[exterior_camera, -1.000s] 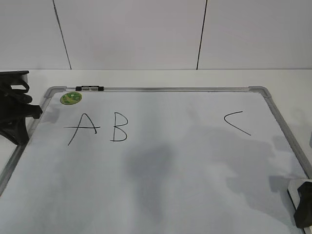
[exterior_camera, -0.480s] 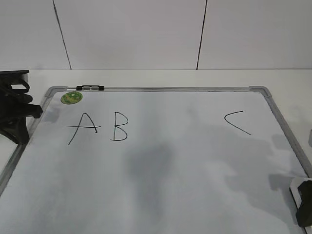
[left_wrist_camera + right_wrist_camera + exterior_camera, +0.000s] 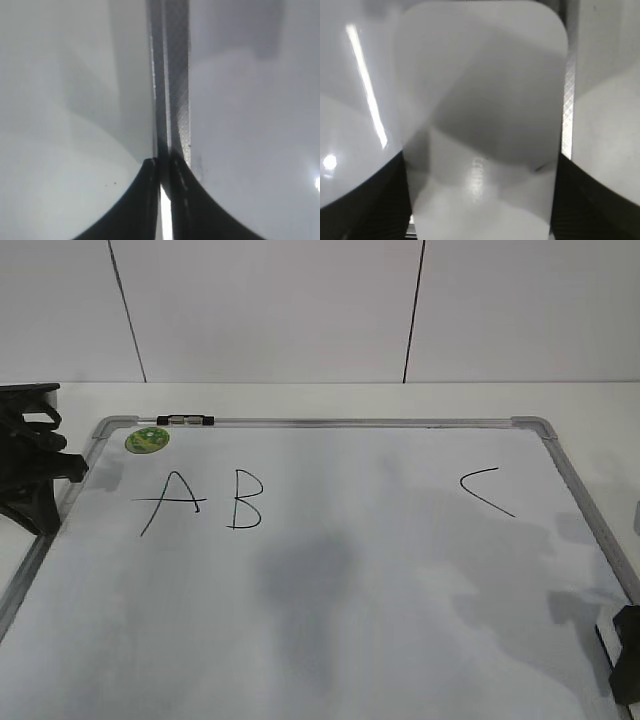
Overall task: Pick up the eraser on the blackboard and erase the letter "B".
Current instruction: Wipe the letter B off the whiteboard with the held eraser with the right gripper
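My right gripper already holds the white eraser by its long side edges and needs to carry it over to the letter "B" next, to wipe it off the board.
The blackboard (image 3: 360, 620) is a white board in a silver-grey frame, lying flat. The letter "B" (image 3: 244, 500) is drawn in thin black at the upper left, whole. The eraser (image 3: 480, 90) is a white rounded block lying on the board beside its right frame; only a sliver of it shows in the exterior view (image 3: 603, 633). My right gripper (image 3: 480, 200) is closed on the eraser with a dark finger against each long side; it sits at the bottom right corner (image 3: 628, 665). My left gripper (image 3: 164, 172) is shut and empty over the board's left frame (image 3: 40, 485).
A slanted "A" (image 3: 168, 502) is left of the "B" and an angular "C" (image 3: 485, 490) is at the upper right. A round green magnet (image 3: 146, 440) and a black clip (image 3: 185, 421) sit at the top left. White panels stand behind the table.
My right gripper has risen slightly at the bottom right corner and now covers more of the eraser. The left arm and the letters have not changed.
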You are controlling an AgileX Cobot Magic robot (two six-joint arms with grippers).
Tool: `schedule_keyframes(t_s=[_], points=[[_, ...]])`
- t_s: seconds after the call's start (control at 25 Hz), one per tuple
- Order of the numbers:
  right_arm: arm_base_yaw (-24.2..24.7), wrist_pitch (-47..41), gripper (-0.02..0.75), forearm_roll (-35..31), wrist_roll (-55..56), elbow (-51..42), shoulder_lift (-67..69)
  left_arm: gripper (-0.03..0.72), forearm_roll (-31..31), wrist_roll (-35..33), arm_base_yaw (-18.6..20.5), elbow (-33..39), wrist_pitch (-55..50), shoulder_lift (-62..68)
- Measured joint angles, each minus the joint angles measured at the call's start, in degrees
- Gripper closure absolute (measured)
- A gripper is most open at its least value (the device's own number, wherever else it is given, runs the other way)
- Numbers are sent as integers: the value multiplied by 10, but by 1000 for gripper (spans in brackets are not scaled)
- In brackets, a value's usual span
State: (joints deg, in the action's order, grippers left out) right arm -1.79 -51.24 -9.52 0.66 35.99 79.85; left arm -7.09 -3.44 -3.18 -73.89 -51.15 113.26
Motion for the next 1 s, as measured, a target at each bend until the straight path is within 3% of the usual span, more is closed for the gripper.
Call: schedule_keyframes(t_s=[0.2, 0.4, 0.56, 1.0], points=[[0, -44, 186, -24, 1, 37, 0, 657, 0, 0, 0, 0, 0, 0], [0, -153, 186, -26, 2, 149, 0, 657, 0, 0, 0, 0, 0, 0], [-10, -177, 186, -11, 11, 237, 23, 657, 0, 0, 0, 0, 0, 0], [-180, -188, 186, 3, 41, 484, 217, 657, 0, 0, 0, -1, -3, 0]])
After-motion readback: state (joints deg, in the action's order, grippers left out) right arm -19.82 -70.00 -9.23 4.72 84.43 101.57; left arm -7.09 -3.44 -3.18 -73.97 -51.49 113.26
